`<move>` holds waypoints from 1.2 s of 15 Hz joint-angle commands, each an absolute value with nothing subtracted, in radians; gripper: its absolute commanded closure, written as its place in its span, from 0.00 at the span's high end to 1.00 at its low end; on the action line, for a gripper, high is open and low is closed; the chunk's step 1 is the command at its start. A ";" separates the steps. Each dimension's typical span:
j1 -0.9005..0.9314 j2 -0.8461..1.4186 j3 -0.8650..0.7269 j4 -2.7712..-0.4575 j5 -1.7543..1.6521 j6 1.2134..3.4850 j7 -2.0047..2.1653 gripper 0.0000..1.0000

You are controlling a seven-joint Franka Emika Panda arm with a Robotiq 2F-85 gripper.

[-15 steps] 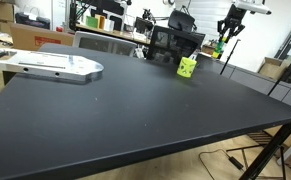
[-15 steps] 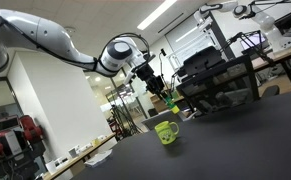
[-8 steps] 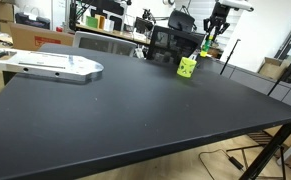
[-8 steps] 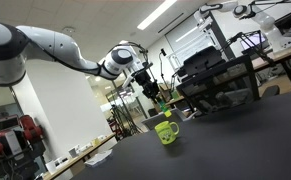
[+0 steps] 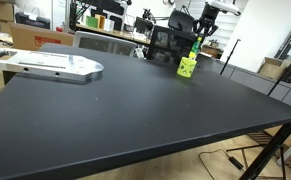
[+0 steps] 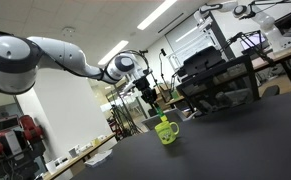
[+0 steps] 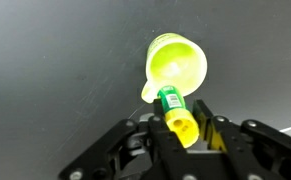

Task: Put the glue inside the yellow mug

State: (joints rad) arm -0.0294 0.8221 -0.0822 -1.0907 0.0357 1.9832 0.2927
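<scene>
The lower, yellow end of the glue hangs over the yellow mug's rim near the handle [image 5: 188, 59] [image 7: 158, 85], so the glue needs to go down inside before my gripper lets go of it.
The yellow mug [image 5: 188, 67] is a small lime mug standing near the far edge of the black table; it also shows in an exterior view [image 6: 167, 131] and from above in the wrist view [image 7: 177, 64]. My gripper [image 7: 181, 128] is shut on the glue [image 7: 174, 115], a slim green stick with yellow ends, and holds it just above the mug with a yellow end pointing at the mug's opening. In both exterior views the gripper [image 5: 198, 40] [image 6: 155, 102] hangs right over the mug, with the glue [image 5: 195, 48] between its fingers.
The black table [image 5: 135, 110] spreads wide towards the near side. A grey flat device [image 5: 50, 66] lies at its far corner. Black chairs and monitors [image 5: 170, 42] stand just behind the mug. A dark rack [image 6: 220, 70] stands beyond the table.
My gripper has carried the glue sideways and down, from beside the mug to right over it. The mug has not moved.
</scene>
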 commanded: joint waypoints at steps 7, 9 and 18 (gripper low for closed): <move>-0.058 0.936 -0.055 -0.945 0.097 1.924 0.287 0.09; -0.061 0.948 -0.053 -0.940 0.100 1.928 0.285 0.09; -0.064 0.999 -0.054 -0.934 0.093 1.932 0.274 0.09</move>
